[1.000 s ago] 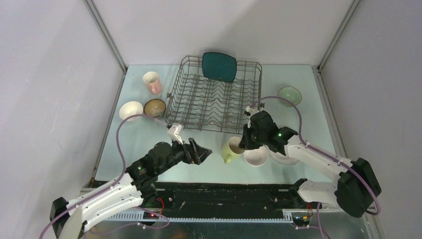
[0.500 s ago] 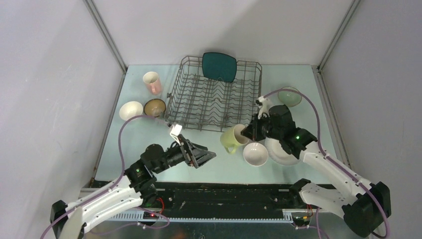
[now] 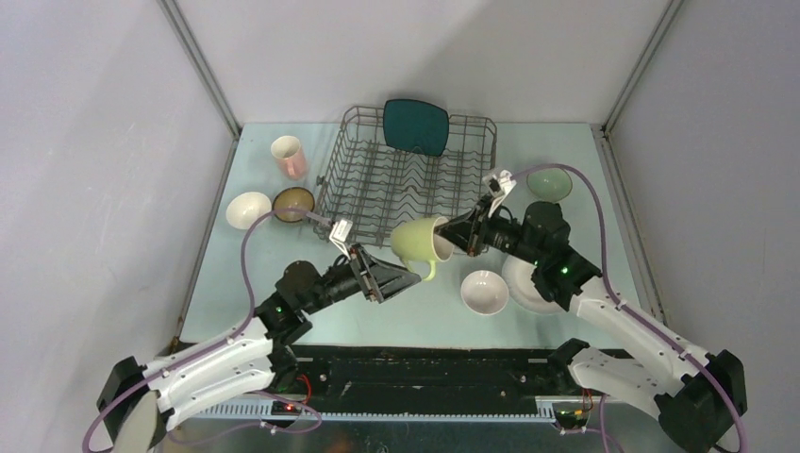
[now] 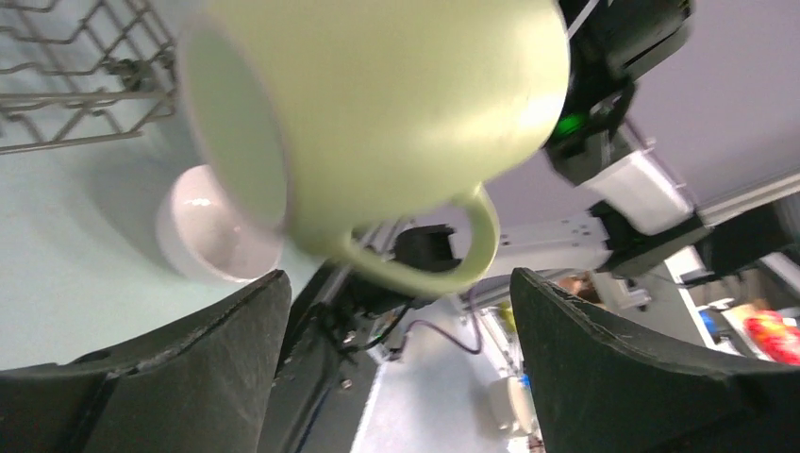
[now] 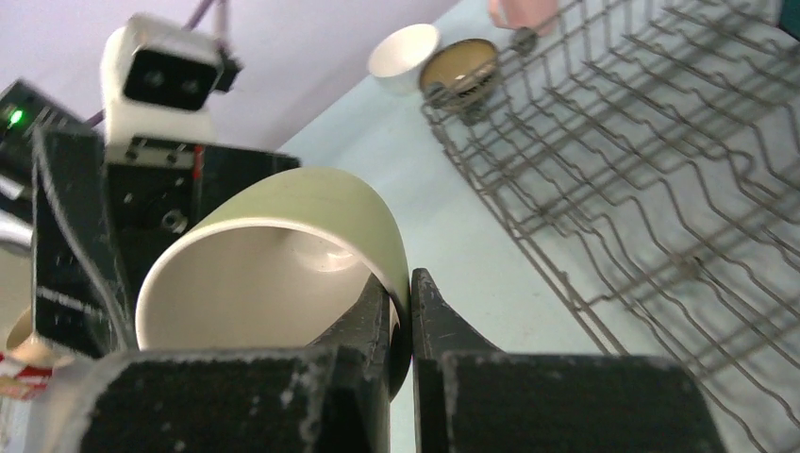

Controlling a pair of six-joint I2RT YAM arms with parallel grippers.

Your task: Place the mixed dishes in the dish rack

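Note:
The body of the yellow-green mug has to stay free to settle in the dish rack [image 3: 377,203]. My left gripper will grab the mug by its handle [image 3: 430,272] next.
My right gripper [image 3: 450,237] is shut on the rim of the yellow-green mug [image 3: 415,242] and holds it in the air, tipped on its side, just in front of the dish rack [image 3: 377,203]. One finger is inside the mug [image 5: 283,212], one outside, at the right gripper [image 5: 406,283]. My left gripper [image 3: 400,280] is open just in front of the mug [image 4: 396,113], on its handle side. The handle hangs between the tips of the left gripper [image 4: 396,283] without touching them. A teal plate [image 3: 415,126] stands in the back of the rack.
A pink cup [image 3: 289,157], a white bowl [image 3: 248,209] and a dark brown bowl [image 3: 293,203] stand left of the rack. Right of it is a pale green bowl [image 3: 549,181]. Another white bowl [image 3: 485,292] and a white plate [image 3: 525,288] lie near the front.
The right gripper has lifted the mug off the table and carried it up and left toward the rack's front. The left arm has reached forward and right toward the mug's handle.

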